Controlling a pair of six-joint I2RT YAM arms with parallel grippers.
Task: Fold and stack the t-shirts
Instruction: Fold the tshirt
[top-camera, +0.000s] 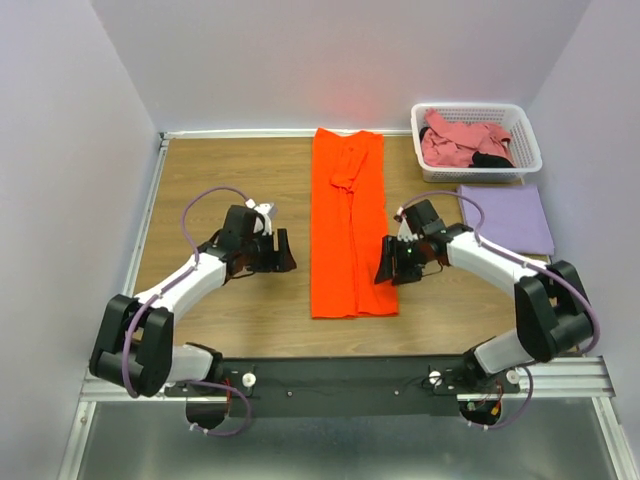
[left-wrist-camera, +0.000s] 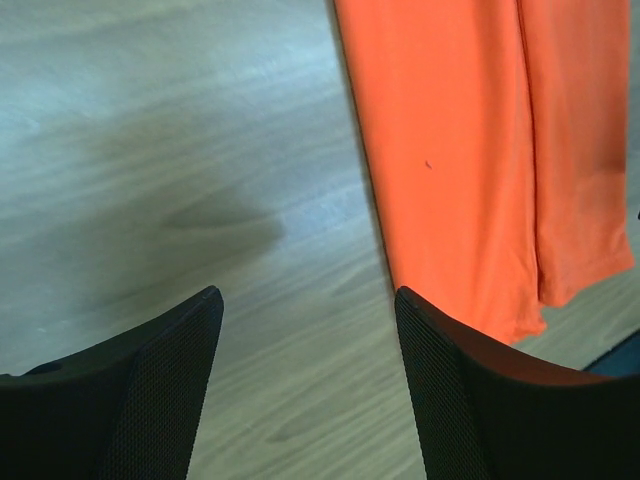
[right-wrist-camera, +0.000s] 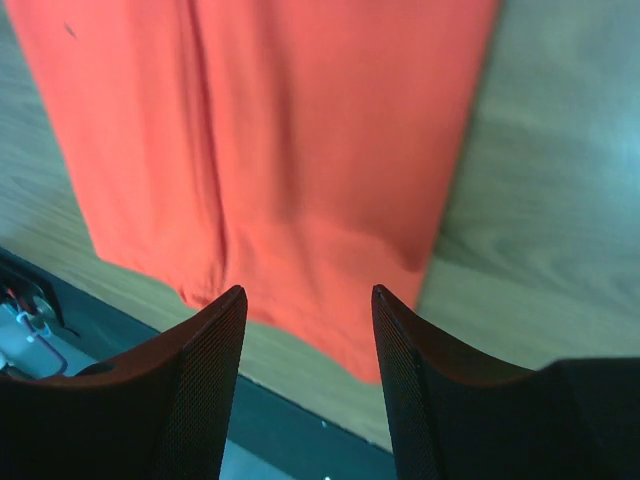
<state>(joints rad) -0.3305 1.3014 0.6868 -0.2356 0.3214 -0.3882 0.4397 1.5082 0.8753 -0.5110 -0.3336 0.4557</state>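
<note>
I need to fold the orange t-shirt's near end over, so next my right gripper needs to grab the orange t-shirt's near corner on the lavender t-shirt's side.
The bright orange t-shirt lies in the middle of the table as a long narrow strip, its sides folded in. It also shows in the left wrist view and in the right wrist view. My left gripper is open and empty over bare wood just left of the strip. My right gripper is open and empty above the strip's near right corner. The pale lavender t-shirt lies folded flat at the right. The dusty pink t-shirt and a bit of black cloth lie in the basket.
A white plastic lattice basket stands at the back right, just behind the lavender shirt. A black rail runs along the table's near edge between the arm bases. Pale walls close in the back and both sides.
</note>
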